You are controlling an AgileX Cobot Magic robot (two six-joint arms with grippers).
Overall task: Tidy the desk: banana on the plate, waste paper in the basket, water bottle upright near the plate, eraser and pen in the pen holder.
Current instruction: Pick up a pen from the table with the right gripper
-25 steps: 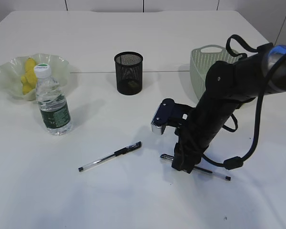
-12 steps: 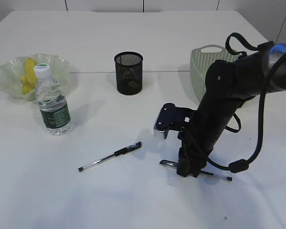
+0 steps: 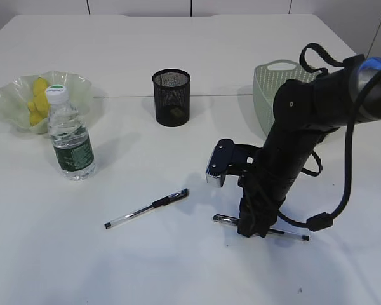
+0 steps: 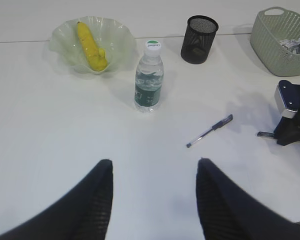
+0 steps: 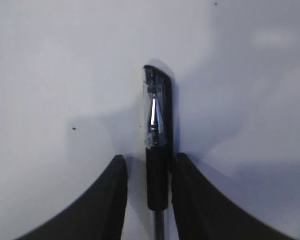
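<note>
Next, my right gripper takes hold of the black pen by its grip (image 5: 157,175) beside the cap to stand it in the pen holder.
My right gripper (image 3: 251,227) is down on the desk (image 3: 178,267), its jaws open astride a black pen (image 5: 157,115), with a gap left of the barrel. A second pen (image 3: 146,208) lies loose to the left. The banana (image 3: 37,101) rests in the green plate (image 3: 6,98), and the water bottle (image 3: 70,136) stands upright beside it. Through the mesh of the pen holder (image 3: 171,97) a small yellowish lump shows, probably the eraser (image 3: 176,113). Waste paper (image 4: 296,44) lies in the basket (image 4: 275,40). My left gripper (image 4: 155,162) hangs open over bare desk.
The right arm's black links and looping cable (image 3: 317,219) stand between the basket and the pen under the gripper. A seam (image 3: 127,96) crosses the desk behind the plate and holder. White desk stretches along the front edge.
The right gripper has sunk lower and shifted slightly right, settling around the pen near its capped end. Nothing else has moved but that pen, which has turned slightly, its capped end shifting toward the front.
</note>
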